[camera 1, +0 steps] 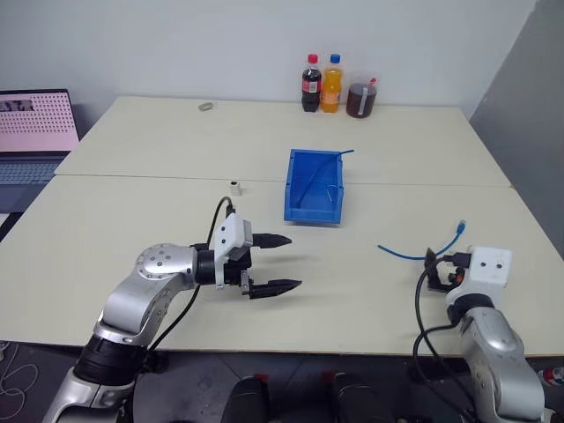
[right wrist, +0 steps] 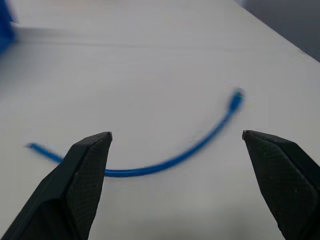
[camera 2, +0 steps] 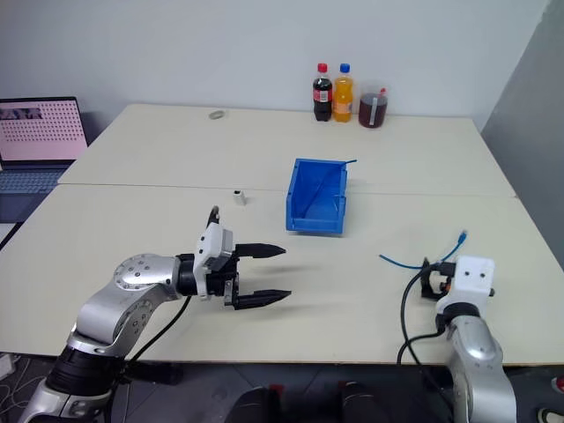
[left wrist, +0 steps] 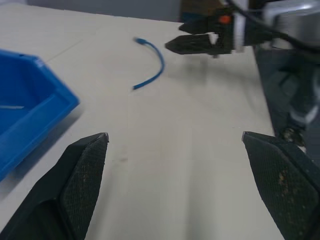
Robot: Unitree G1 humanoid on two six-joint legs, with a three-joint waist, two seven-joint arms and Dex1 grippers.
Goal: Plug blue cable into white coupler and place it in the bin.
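My right gripper should next pick up the blue cable by its stiff plug end (camera 1: 460,228), because the cable lies in a slack, loose curve (camera 1: 416,257) that would bend when pushed.
The blue cable (camera 1: 414,256) lies in a loose curve on the table at the right, its plug end (camera 1: 462,226) pointing away from me. Just in front of it, my right gripper (camera 1: 433,269) is open and empty, and in the right wrist view the cable (right wrist: 165,162) lies on the table beyond its fingers (right wrist: 80,175). My left gripper (camera 1: 294,262) hovers open and empty over the table's front middle, pointing right toward the cable (left wrist: 155,67). The white coupler (camera 1: 234,187) stands alone on the table, left of the bin (camera 1: 292,189), which sits at the centre.
A second thin blue cable (camera 1: 328,163) leans inside the bin and sticks out over its back rim. Two bottles (camera 1: 321,84) and a jar (camera 1: 361,99) stand at the far edge. A laptop (camera 1: 35,132) sits at the far left. A small ring (camera 1: 205,107) lies far back.
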